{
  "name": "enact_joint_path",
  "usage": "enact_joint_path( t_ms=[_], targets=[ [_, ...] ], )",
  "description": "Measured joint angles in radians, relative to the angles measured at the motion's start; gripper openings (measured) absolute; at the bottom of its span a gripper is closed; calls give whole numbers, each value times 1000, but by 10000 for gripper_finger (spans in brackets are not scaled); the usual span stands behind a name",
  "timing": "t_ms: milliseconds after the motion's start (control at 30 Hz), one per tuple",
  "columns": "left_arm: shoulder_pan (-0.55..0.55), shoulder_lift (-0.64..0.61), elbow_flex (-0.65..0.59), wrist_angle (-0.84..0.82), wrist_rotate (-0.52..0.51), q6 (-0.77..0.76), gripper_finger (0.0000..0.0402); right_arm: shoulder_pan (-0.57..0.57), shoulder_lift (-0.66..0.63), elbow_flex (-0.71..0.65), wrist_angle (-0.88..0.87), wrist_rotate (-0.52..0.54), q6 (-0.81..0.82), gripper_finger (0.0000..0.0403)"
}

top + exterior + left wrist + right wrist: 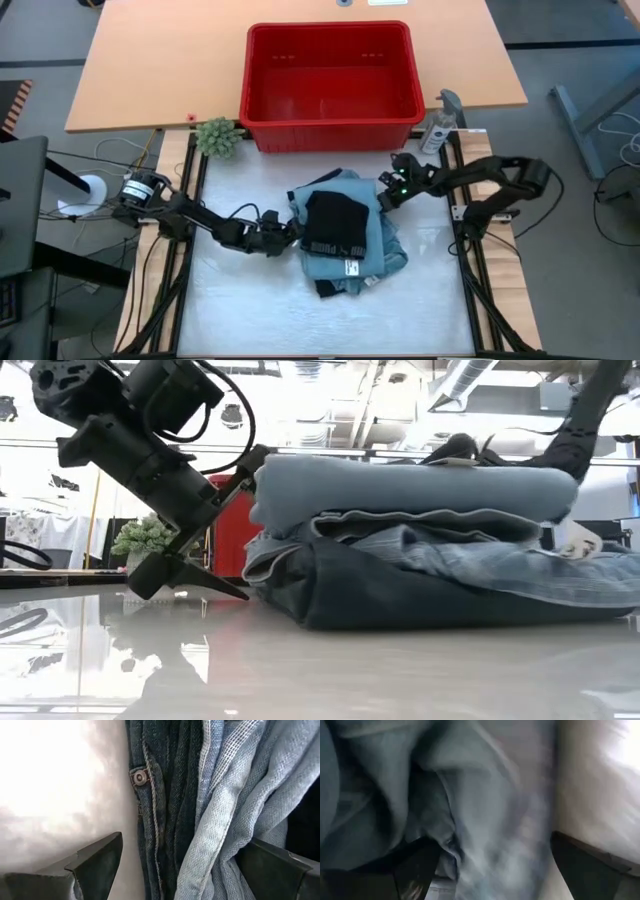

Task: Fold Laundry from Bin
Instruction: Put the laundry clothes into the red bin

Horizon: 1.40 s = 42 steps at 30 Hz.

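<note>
My left gripper grabs the stack by its layered denim edge [306,252] next, to lift the folded stack with the black item on top [336,223].
The laundry lies in a folded stack [345,235] in the middle of the white table; it also shows in the low view [430,550]. Dark denim is at the bottom, light blue pieces lie above it, and a small black item [335,222] is on top. The red bin [330,130] stands behind the stack, and no laundry shows in it. My left gripper [288,228] is open at the stack's left edge, with one finger low on the table and one at the top layer [250,528]. My right gripper [385,192] is open at the stack's far right corner. My left gripper slants down from the table's left, its open fingers above and below the stack's left edge [165,845]. The upper finger [272,867] lies against the light blue top layer. Whether the lower finger [97,862] touches the denim, I cannot tell. My right gripper is open over light blue folds [470,820] at the stack's far right corner. One finger [417,867] is partly covered by a fold of cloth, and the other [585,870] is over the bare table. Which layer it touches cannot be told.
A small green plant [217,137] stands left of the bin and a spray bottle [440,128] stands right of it. Black frame rails run along both sides of the white table. Bare table [320,320] lies between the stack and the near edge.
</note>
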Motion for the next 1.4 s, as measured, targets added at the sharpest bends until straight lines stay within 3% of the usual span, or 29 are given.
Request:
enact_joint_path(
  t_ms=[133,233,400,533,733,767,867,1400],
  targets=[
    [30,0,-2,14,16,38,360,55,98,43,100,1,20,392],
    [55,0,1,27,44,74,359,106,144,98,95,24,27,356],
    [88,0,6,27,45,53,332,143,165,148,81,45,101,227],
    [91,0,6,34,20,13,256,118,156,148,40,34,106,97],
    [90,0,7,66,-11,-12,82,82,157,148,48,-9,92,96],
    [90,1,7,85,-23,-12,70,78,153,147,55,-19,96,96],
    [93,5,5,136,-69,12,70,76,130,145,72,-20,123,96],
    [106,4,64,154,-72,78,70,77,-48,143,6,41,209,96]
  ],
)
